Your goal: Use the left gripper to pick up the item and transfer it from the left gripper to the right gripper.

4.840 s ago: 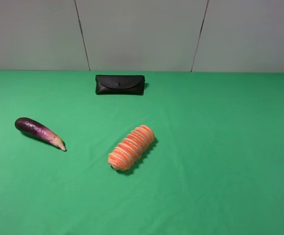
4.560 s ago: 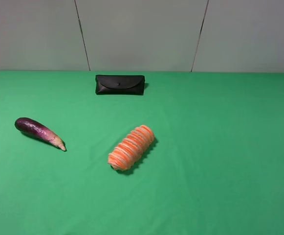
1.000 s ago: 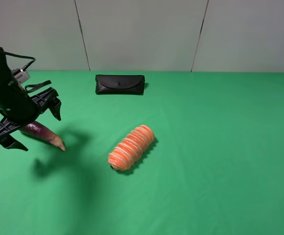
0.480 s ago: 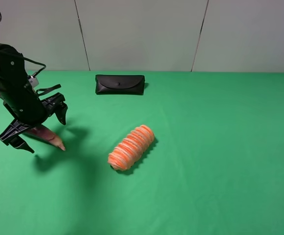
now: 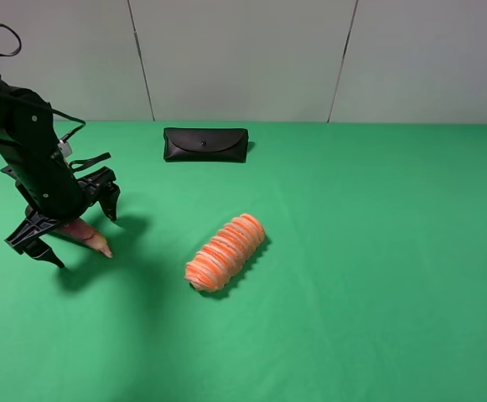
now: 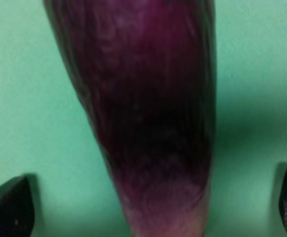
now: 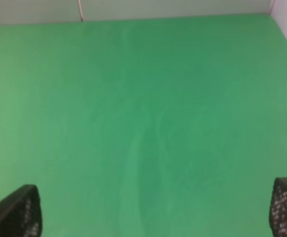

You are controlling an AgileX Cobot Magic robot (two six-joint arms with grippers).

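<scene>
Both fingers straddle the eggplant's narrow end and nearly meet their shadows on the green cloth, so my left gripper closes next.
The eggplant lies on the green cloth at the left; only its pale tip end shows past the arm. My left gripper is open and low over it, one finger on each side. In the left wrist view the purple eggplant fills the middle, between the two black fingertips of the left gripper, which stand apart from it. My right gripper is open and empty over bare cloth; it is out of the exterior high view.
An orange-and-white ribbed roll lies near the middle of the green cloth. A black flat pouch lies at the back. A white panelled wall stands behind the table.
The left arm came in from the left and moved down and slightly right over the eggplant, its open fingers now on both sides of it. The eggplant, roll and pouch have not moved.
</scene>
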